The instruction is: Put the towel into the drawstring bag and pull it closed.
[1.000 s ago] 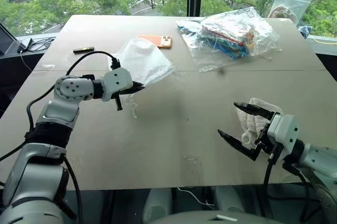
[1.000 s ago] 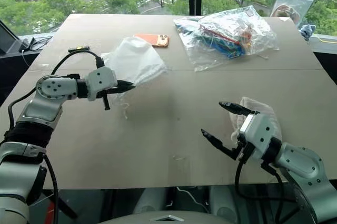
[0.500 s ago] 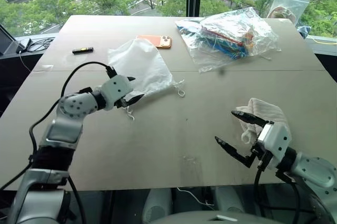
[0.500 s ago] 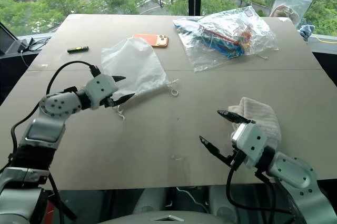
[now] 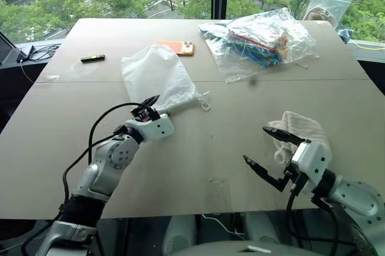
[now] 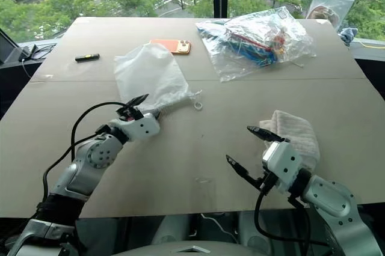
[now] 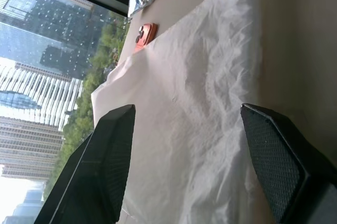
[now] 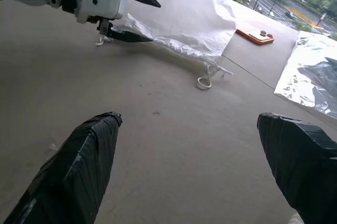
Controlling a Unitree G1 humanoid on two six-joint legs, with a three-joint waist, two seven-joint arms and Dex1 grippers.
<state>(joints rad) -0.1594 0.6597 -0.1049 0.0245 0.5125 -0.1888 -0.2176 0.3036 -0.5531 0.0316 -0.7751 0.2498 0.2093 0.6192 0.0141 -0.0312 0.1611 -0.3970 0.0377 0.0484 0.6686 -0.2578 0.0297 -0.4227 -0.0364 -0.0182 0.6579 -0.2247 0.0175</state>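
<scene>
The left gripper should next grab the thin drawstring bag (image 5: 155, 77) by the gathered hem at its opening (image 5: 194, 95), as the bag lies flat and slack on the tabletop.
The drawstring bag (image 5: 157, 74), thin white fabric, lies flat on the table left of centre, its gathered mouth facing the near side, with a cord loop (image 5: 206, 106) at its right end. My left gripper (image 5: 151, 104) is open at the bag's near edge, low over the table, and the left wrist view shows the bag (image 7: 205, 92) spread ahead of both fingers. The towel (image 5: 302, 128), cream and ribbed, lies folded at the near right. Just left of the towel is my right gripper (image 5: 257, 144), open wide with nothing between its fingers.
An orange phone (image 5: 178, 47) lies just beyond the bag. Clear plastic bags with colourful contents (image 5: 263, 38) sit at the back right, with another plastic bag (image 5: 328, 8) at the far right corner. A small black object (image 5: 92, 58) lies at the back left.
My left gripper opened and let go of the bag, which dropped from a raised bunch to lie flat. The left arm sank, drew back and rolled its wrist. The right gripper stayed put.
</scene>
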